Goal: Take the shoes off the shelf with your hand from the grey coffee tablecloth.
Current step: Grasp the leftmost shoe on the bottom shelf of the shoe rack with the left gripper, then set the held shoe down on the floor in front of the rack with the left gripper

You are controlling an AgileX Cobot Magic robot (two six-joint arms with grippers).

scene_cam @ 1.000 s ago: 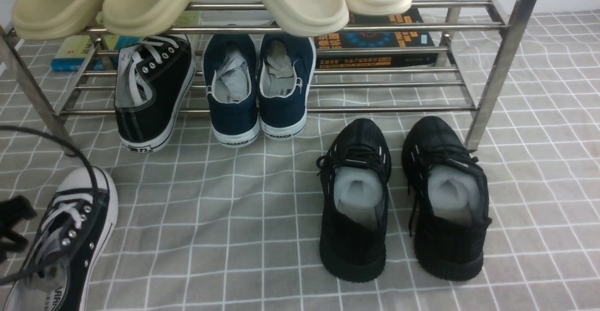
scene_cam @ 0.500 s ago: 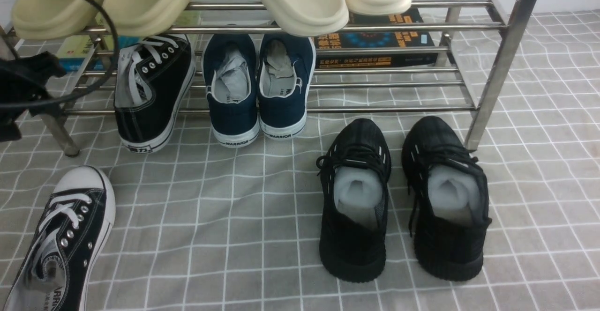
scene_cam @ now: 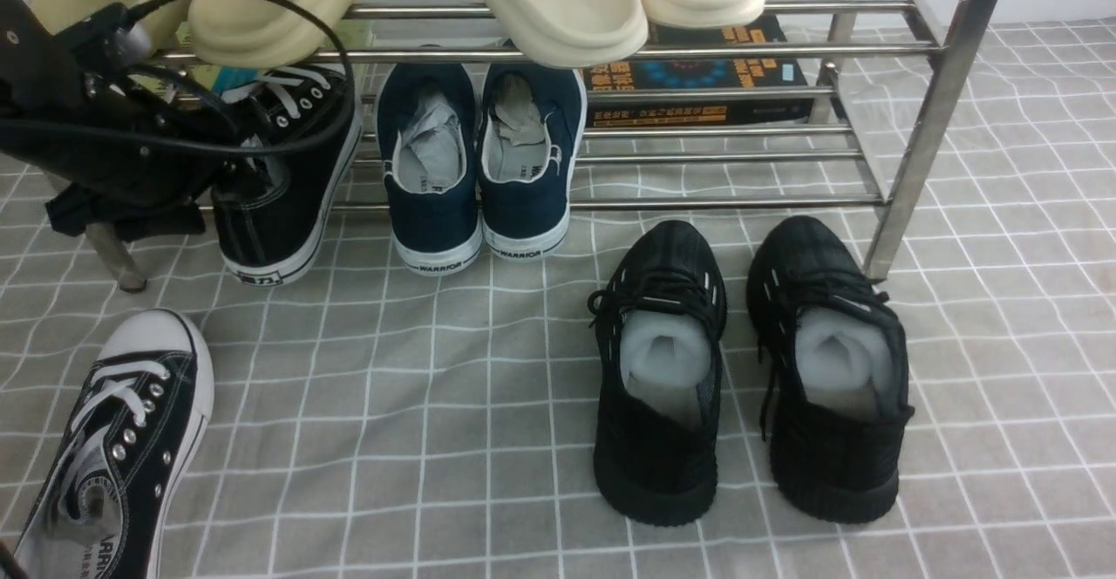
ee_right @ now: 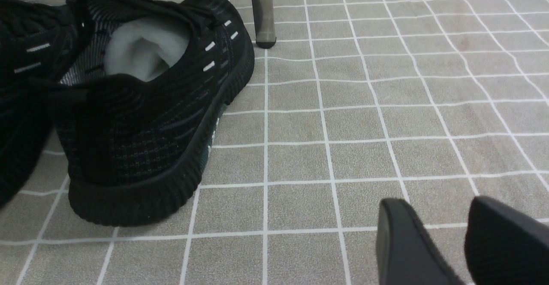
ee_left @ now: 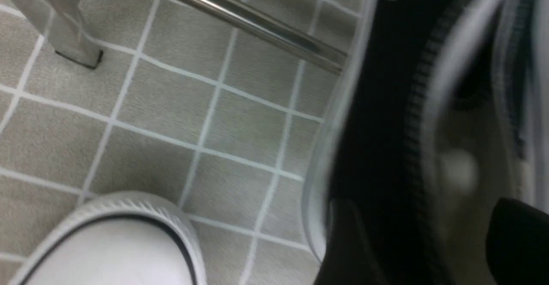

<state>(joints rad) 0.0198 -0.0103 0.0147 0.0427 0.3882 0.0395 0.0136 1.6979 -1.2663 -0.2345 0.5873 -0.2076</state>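
Next, my left gripper pinches the canvas shoe by its thin heel-side (ee_left: 406, 213) beside the open collar (ee_left: 473, 197). The shoe spans wider than the open fingers.
One black canvas shoe (scene_cam: 118, 452) with white laces lies on the grey coffee tablecloth (scene_cam: 453, 405) at the near left; its white toe cap (ee_left: 116, 242) shows in the left wrist view. The other shoe (scene_cam: 292, 187) stands on the bottom tier of the steel shelf (scene_cam: 715, 204), heel toward me. My left gripper (scene_cam: 240, 156), a black hand with a looping cable, is at this shoe's left side and open. Close up, its fingers (ee_left: 347, 242) straddle the blurred side wall (ee_left: 377, 126). My right gripper (ee_right: 441, 216) hovers open and empty over bare cloth.
A navy pair (scene_cam: 479, 169) sits on the same tier beside the canvas shoe. A black knit pair (scene_cam: 750, 370) stands on the cloth before the shelf's right leg (scene_cam: 907, 178). Beige slippers (scene_cam: 558, 3) fill the upper tier. Books (scene_cam: 697, 82) lie behind.
My left gripper rose from the canvas shoe at the near left, which stays on the cloth, and moved up and right to the canvas shoe on the shelf.
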